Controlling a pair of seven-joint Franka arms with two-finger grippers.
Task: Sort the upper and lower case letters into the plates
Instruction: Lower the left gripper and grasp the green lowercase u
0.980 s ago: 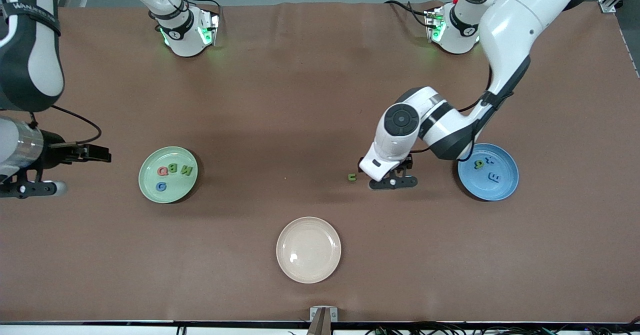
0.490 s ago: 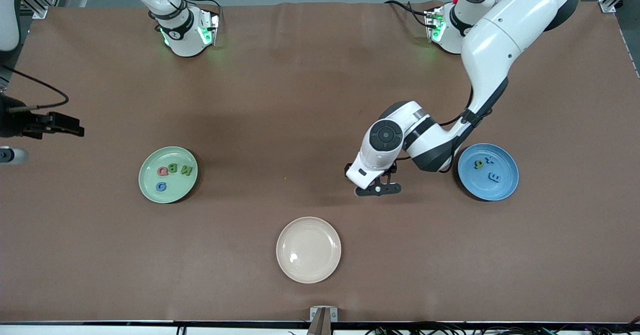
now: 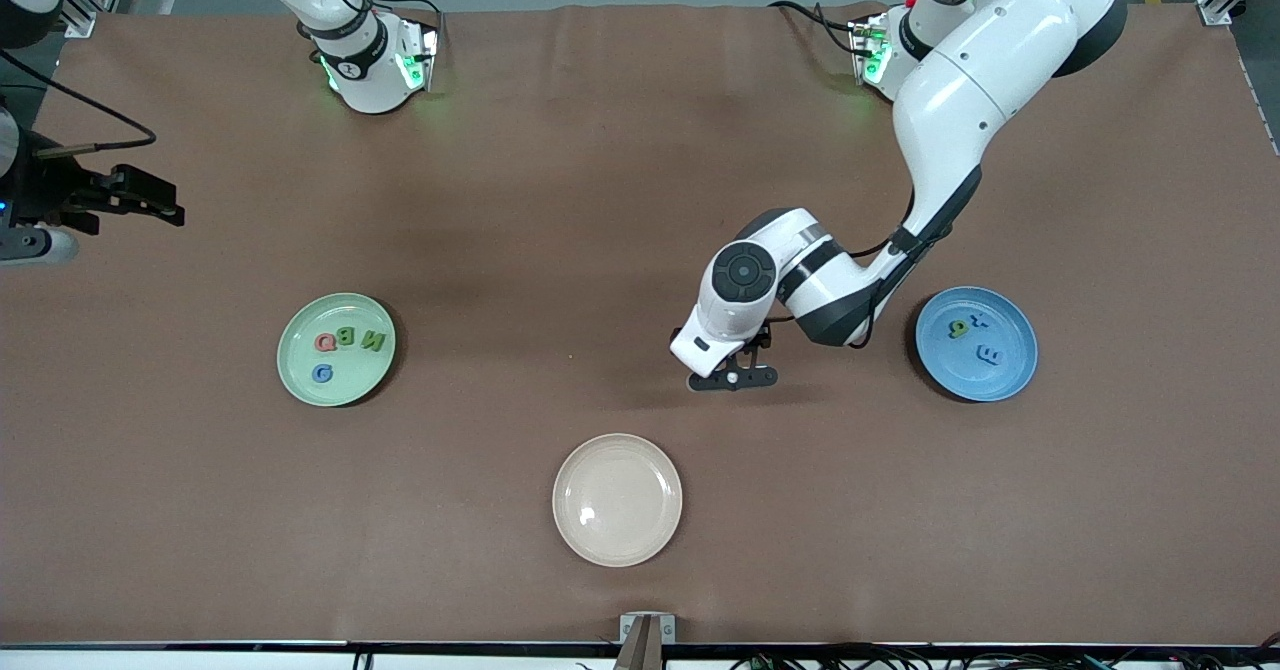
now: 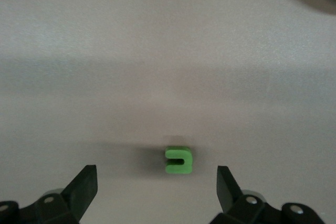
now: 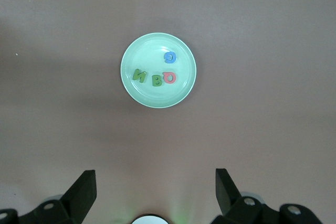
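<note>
I should lower my left gripper before I close on the green letter. In the left wrist view my fingers stop above and short of it, so they would miss if I closed now.
A small green letter lies on the brown table between the open fingers of my left gripper, touching neither. In the front view my left gripper hangs low over the table between the two plates, and the hand hides that letter. The pale green plate holds several letters, green, red and blue. The blue plate holds a few more. My right gripper is open and empty, high above the right arm's end of the table, looking down on the pale green plate.
A cream-white plate with nothing on it sits nearer to the front camera than the other two plates, midway along the table. The two arm bases stand at the table's edge farthest from that camera.
My left gripper has slid toward the right arm's end, over the green letter, which the hand now hides in the front view. My right arm has drawn back toward the bases.
</note>
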